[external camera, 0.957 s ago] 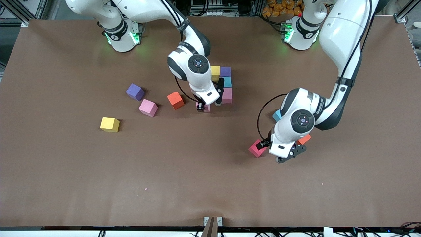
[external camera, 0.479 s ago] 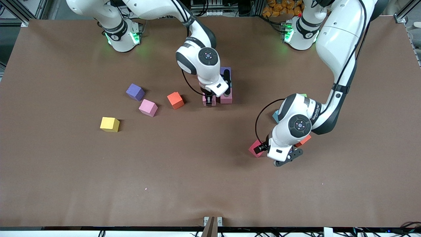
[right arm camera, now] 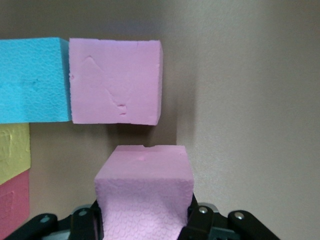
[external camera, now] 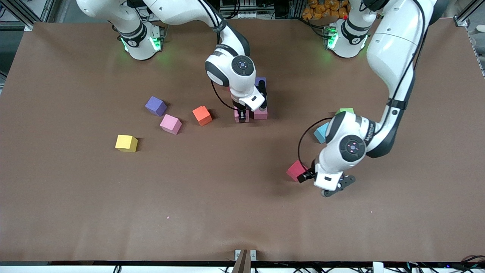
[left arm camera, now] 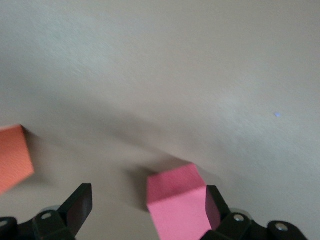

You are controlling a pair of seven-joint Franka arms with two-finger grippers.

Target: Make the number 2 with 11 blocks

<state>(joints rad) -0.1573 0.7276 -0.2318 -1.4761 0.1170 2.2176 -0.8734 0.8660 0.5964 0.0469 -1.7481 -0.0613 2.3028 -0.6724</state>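
Note:
The robot's left gripper has to take hold of the orange block's [external camera: 202, 115] opposite sides next, so that the block can join the number 2.
My right gripper [external camera: 241, 114] is shut on a pink block [right arm camera: 144, 192], held low beside a placed pink block [external camera: 260, 112] of the started number 2. In the right wrist view a narrow gap separates the two, and the placed pink block [right arm camera: 115, 82] touches a light blue block [right arm camera: 32, 80], with yellow [right arm camera: 12, 150] and red [right arm camera: 12, 205] blocks alongside. A purple block [external camera: 260, 80] tops the group. My left gripper [external camera: 329, 187] is open low over the table by a red block [external camera: 296, 170]. That red block [left arm camera: 177, 205] sits on the table below the fingers, just outside the gap between them [left arm camera: 214, 207].
Loose blocks toward the right arm's end: purple [external camera: 155, 105], pink [external camera: 170, 124], orange [external camera: 202, 115], yellow [external camera: 126, 143]. By the left arm lie a light blue block [external camera: 320, 133] and a green cube [external camera: 344, 111]. An orange block [left arm camera: 12, 157] shows in the left wrist view.
My right gripper carried the pink block sideways to the started number 2 and now holds it next to the placed pink block. My left gripper shifted slightly beside the red block.

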